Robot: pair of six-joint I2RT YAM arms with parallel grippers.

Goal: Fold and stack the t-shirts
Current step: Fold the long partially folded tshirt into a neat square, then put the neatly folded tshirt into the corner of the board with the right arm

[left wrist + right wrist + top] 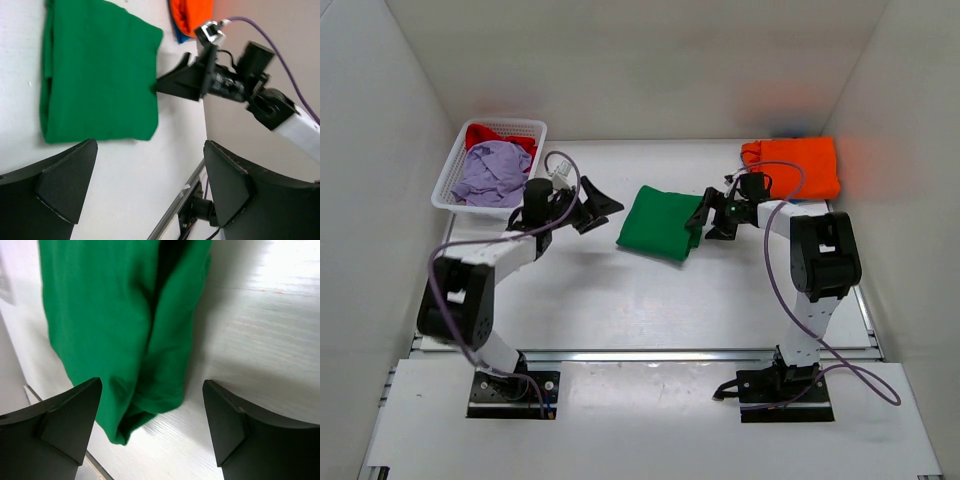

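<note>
The green t-shirt needs to be stacked still folded, so my right gripper should next pick it up by its folded hem (150,415) facing the orange t-shirt.
A folded bright green t-shirt (658,222) lies in the middle of the table; it also shows in the left wrist view (97,75) and the right wrist view (120,325). My right gripper (708,220) is open at the shirt's right edge, jaws wide apart over its folded hem (150,415), holding nothing. My left gripper (592,207) is open and empty, a short way left of the shirt. A folded orange t-shirt (793,166) lies at the back right, on top of a blue one (788,137) that barely shows. Lavender (492,172) and red (490,135) shirts lie crumpled in the basket.
A white mesh basket (454,163) stands at the back left, near the left arm. White walls close in the table on the left, back and right. A metal rail (650,353) runs along the near edge.
</note>
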